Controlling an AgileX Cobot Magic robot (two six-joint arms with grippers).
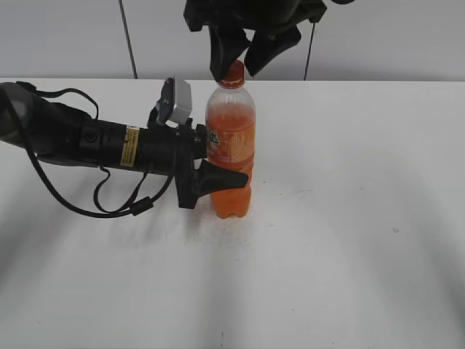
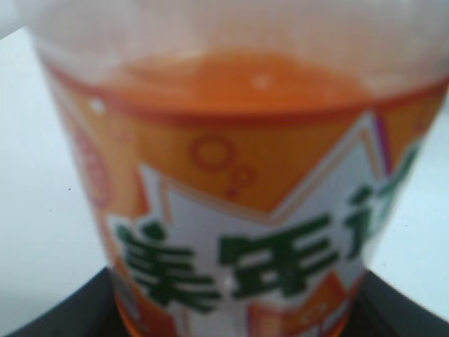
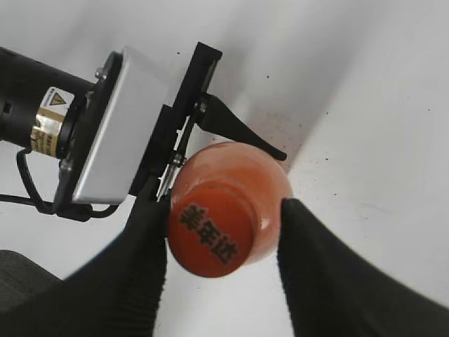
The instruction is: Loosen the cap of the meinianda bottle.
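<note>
My right gripper grabs the orange cap by its ridged side (image 1: 232, 75) next, to loosen the cap of the meinianda bottle (image 1: 231, 145).
The meinianda bottle (image 1: 231, 145) stands upright mid-table, with orange liquid and an orange-and-white label. My left gripper (image 1: 231, 172) reaches in from the left and is shut on the bottle at label height. The label fills the left wrist view (image 2: 238, 210), with the left gripper's (image 2: 235, 312) jaws at both lower corners. The orange cap (image 1: 232, 71) is on the neck. My right gripper (image 1: 236, 71) hangs from above, open, its fingers straddling the cap. In the right wrist view the cap (image 3: 210, 232) sits between the right gripper's (image 3: 224, 214) fingers: the left one touches it, the right one is apart.
The white table (image 1: 349, 218) carries only the bottle. The left arm's body and loose cables (image 1: 109, 153) lie across the left side. Its wrist camera housing (image 3: 112, 126) sits close beside the bottle's neck. A pale wall runs behind the table.
</note>
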